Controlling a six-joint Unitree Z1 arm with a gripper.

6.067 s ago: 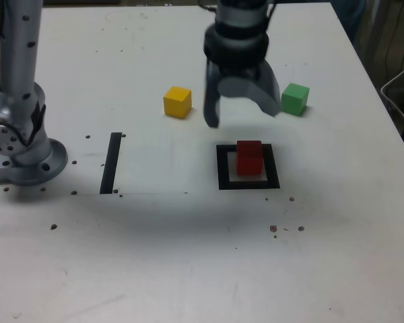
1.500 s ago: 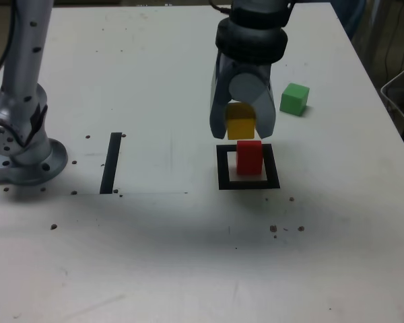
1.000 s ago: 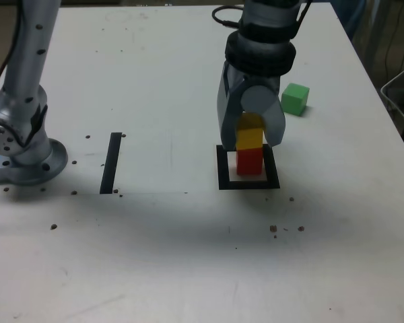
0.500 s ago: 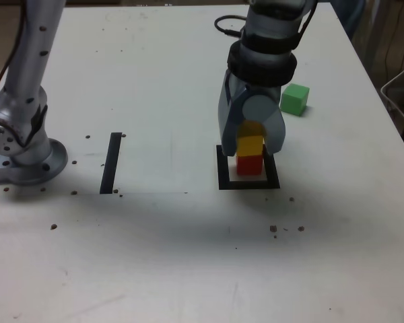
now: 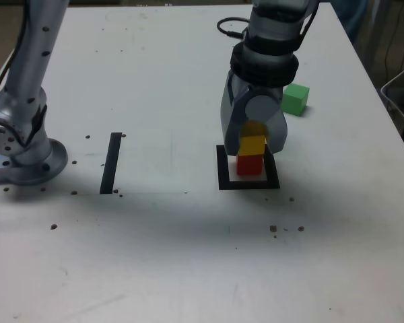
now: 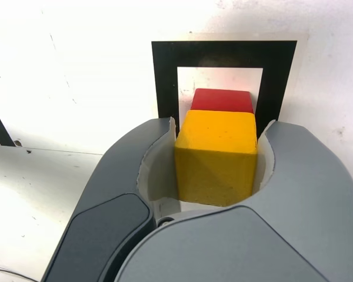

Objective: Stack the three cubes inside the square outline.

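Note:
The yellow cube's lower edge meets the red cube inside the square outline, so the yellow cube would stay on top. It is time for my gripper to release it.
The red cube stands inside the black square outline. On top of it sits the yellow cube, and my gripper is shut on the yellow cube, one finger against each side. In the wrist view the yellow cube fills the space between the fingers, with the red cube showing just beyond it inside the square outline. The green cube rests on the table behind the arm, toward the exterior view's right.
A straight black tape strip lies at the exterior view's left of the outline. The arm's grey base stands at the far left. White cables hang off the table's right edge. Small dark specks dot the tabletop.
The gripper carried the yellow cube from the table behind the outline onto the red cube; over the last half second it sank only slightly.

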